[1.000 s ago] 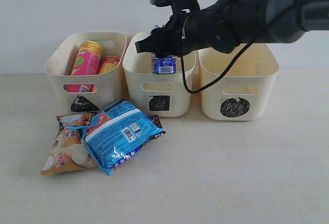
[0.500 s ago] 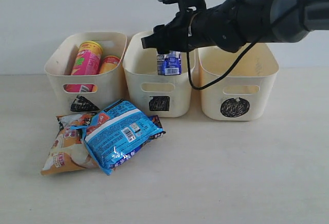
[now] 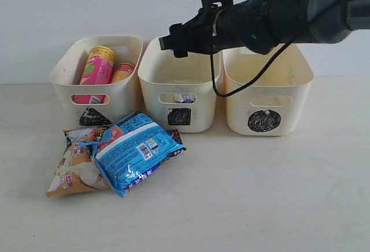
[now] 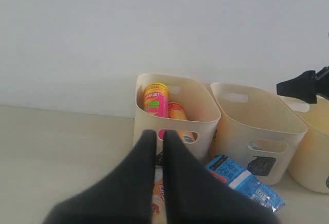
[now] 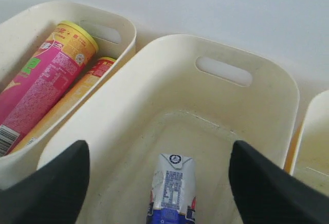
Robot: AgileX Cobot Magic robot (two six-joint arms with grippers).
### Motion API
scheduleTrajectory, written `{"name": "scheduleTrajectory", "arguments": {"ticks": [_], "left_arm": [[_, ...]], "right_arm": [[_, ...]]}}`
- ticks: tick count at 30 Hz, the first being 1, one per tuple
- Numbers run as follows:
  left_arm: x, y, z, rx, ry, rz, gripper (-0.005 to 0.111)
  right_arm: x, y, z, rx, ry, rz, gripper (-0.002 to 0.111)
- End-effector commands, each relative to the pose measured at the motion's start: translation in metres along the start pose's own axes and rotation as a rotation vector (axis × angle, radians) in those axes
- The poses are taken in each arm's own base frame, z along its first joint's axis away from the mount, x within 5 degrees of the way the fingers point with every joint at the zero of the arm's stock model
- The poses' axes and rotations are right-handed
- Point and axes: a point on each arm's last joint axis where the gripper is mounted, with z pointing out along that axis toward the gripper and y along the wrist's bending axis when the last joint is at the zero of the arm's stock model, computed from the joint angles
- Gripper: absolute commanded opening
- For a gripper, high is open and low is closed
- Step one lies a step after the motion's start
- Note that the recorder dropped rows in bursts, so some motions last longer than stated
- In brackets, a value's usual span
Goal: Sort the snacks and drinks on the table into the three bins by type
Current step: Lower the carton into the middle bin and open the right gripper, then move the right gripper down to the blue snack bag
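Observation:
I will sort the snacks into the bins, so next my right gripper will grab the blue packet by its side with the barcode (image 3: pixel 148 147).
My right gripper (image 3: pixel 175 43) hangs open above the middle bin (image 3: pixel 199 119), the one marked with a square. The blue-and-white carton (image 5: pixel 172 190) lies on that bin's floor, below and between the spread fingers of the right gripper (image 5: pixel 158 151), and it shows through the slot handle (image 3: pixel 184 97). The pink tube (image 3: pixel 97 70) and yellow tube (image 3: pixel 122 71) lean in the triangle bin (image 3: pixel 62 77). In front of the bins, the blue packet (image 3: pixel 134 151) lies over the orange-and-white packet (image 3: pixel 72 171). My left gripper (image 4: pixel 159 133) is shut and empty, held back from the packets. I cannot make out the dark purple carton.
The circle bin (image 3: pixel 289 116) stands at the right, its inside hidden. A black cable (image 3: pixel 217 87) loops down from the right arm in front of the middle bin's right rim. Pale table (image 3: pixel 260 194) stretches in front of the bins.
The right gripper has opened and lifted a little. The blue-and-white carton has dropped from it to the floor of the middle bin.

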Motion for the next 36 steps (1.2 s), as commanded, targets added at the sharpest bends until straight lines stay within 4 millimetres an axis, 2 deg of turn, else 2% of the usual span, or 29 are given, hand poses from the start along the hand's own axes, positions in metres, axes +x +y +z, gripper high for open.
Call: {"name": "scheduleTrajectory", "arguments": {"ticks": [1, 2, 5, 9, 17, 19, 23, 25, 26, 27, 33, 36], "left_arm": [[0.001, 0.0, 0.0, 0.007, 0.003, 0.001, 0.004], [0.001, 0.0, 0.0, 0.007, 0.003, 0.001, 0.004], [0.001, 0.0, 0.0, 0.007, 0.003, 0.001, 0.004], [0.001, 0.0, 0.0, 0.007, 0.003, 0.001, 0.004], [0.001, 0.0, 0.0, 0.007, 0.005, 0.002, 0.004], [0.001, 0.0, 0.0, 0.007, 0.005, 0.002, 0.004], [0.001, 0.0, 0.0, 0.007, 0.005, 0.002, 0.004], [0.001, 0.0, 0.0, 0.007, 0.005, 0.002, 0.004], [0.001, 0.0, 0.0, 0.007, 0.005, 0.002, 0.004], [0.001, 0.0, 0.0, 0.007, 0.005, 0.002, 0.004], [0.001, 0.0, 0.0, 0.007, 0.005, 0.002, 0.004], [0.001, 0.0, 0.0, 0.007, 0.005, 0.002, 0.004]], "right_arm": [[-0.018, -0.008, -0.024, 0.05, 0.017, 0.011, 0.044], [-0.019, -0.01, -0.031, 0.072, 0.05, 0.026, 0.03], [-0.018, -0.013, -0.044, 0.114, 0.15, 0.095, 0.0], [-0.013, -0.014, -0.057, 0.141, 0.277, 0.125, 0.0], [-0.004, 0.01, -0.076, -0.056, 0.413, 0.217, 0.0], [0.011, 0.013, -0.085, -0.079, 0.406, 0.275, 0.0], [0.053, 0.025, -0.108, -0.126, 0.257, 0.586, 0.0], [0.069, 0.03, -0.113, -0.111, 0.195, 0.657, 0.0], [0.088, 0.036, -0.116, -0.09, 0.174, 0.72, 0.0], [0.097, 0.039, -0.117, -0.077, 0.17, 0.76, 0.0], [0.124, 0.039, -0.122, -0.018, 0.101, 0.972, 0.0], [0.133, 0.041, -0.123, -0.08, 0.067, 1.081, 0.0]]}}
